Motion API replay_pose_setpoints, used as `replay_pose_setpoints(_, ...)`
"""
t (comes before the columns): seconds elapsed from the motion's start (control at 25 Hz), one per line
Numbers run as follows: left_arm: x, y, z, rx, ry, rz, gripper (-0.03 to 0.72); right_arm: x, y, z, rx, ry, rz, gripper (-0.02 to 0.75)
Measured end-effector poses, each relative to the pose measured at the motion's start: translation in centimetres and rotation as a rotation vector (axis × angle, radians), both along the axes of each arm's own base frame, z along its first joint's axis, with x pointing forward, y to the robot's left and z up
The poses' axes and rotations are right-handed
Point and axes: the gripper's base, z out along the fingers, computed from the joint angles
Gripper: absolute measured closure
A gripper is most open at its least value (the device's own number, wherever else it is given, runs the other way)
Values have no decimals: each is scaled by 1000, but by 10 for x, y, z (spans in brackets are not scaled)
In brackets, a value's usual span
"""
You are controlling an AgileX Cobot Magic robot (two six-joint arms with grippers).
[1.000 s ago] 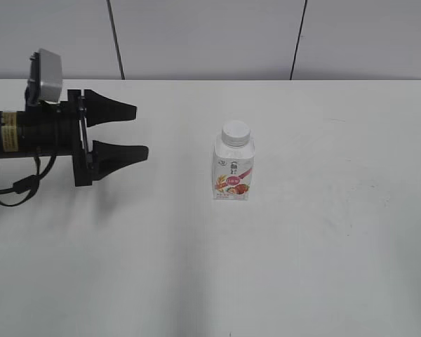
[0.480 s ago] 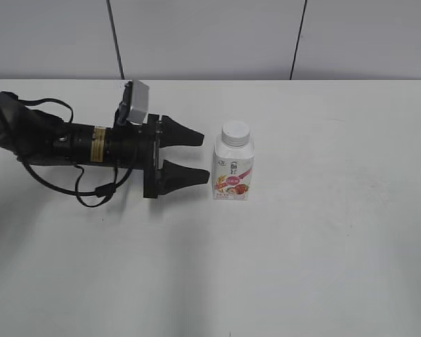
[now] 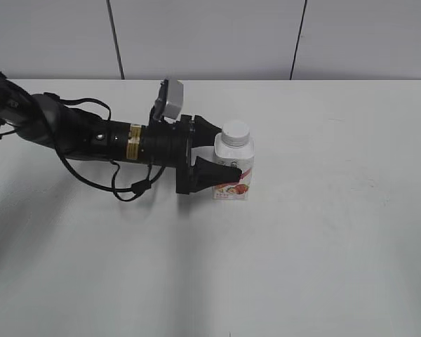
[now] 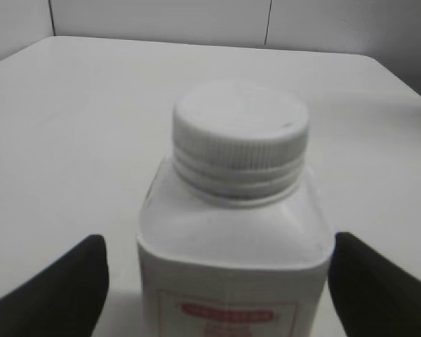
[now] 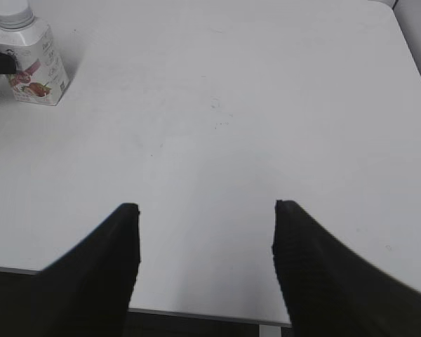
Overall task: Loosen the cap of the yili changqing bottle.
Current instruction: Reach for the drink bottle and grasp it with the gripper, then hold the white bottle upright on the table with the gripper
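Next, my left gripper takes hold of the bottle by its body (image 4: 235,274) to keep the bottle steady while its cap is loosened.
The yili changqing bottle (image 3: 234,172) stands upright in the middle of the white table (image 3: 323,232), white with a pink-red label. Its white ribbed cap (image 3: 236,132) sits on the neck. My left gripper (image 3: 223,151) is open and reaches in from the left, one finger on each side of the bottle's body; in the left wrist view a small gap shows on the left side only. In the left wrist view the bottle (image 4: 235,246) and cap (image 4: 241,133) fill the middle between the two fingertips (image 4: 217,277). My right gripper (image 5: 205,210) is open and empty, far from the bottle (image 5: 34,63).
A grey panelled wall (image 3: 210,38) runs behind the table. The left arm with its cable (image 3: 91,140) lies low over the table's left half. The table's near edge (image 5: 196,312) shows in the right wrist view.
My left arm has moved right across the table, and its open fingers have gone from left of the bottle to either side of it. The bottle has not moved.
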Motion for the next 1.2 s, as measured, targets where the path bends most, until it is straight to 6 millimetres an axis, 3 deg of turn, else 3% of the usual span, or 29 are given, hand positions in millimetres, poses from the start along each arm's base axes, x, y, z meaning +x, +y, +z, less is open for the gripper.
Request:
replay_pose_setpoints(0.2, -3, -9, -12, 4, 45, -10, 124, 0, 0, 0, 0, 0, 0, 258)
replay_pose_setpoints(0.52, -2, -10, -16, 6, 57, -1, 307, 0, 0, 0, 0, 0, 0, 258)
replay_pose_setpoints(0.8, -6, -9, -15, 25, 51, -20, 315, 0, 0, 0, 0, 0, 0, 258)
replay_pose_setpoints(1.2, -51, 13, -5, 58, 8, -27, 322, 0, 0, 0, 0, 0, 0, 258)
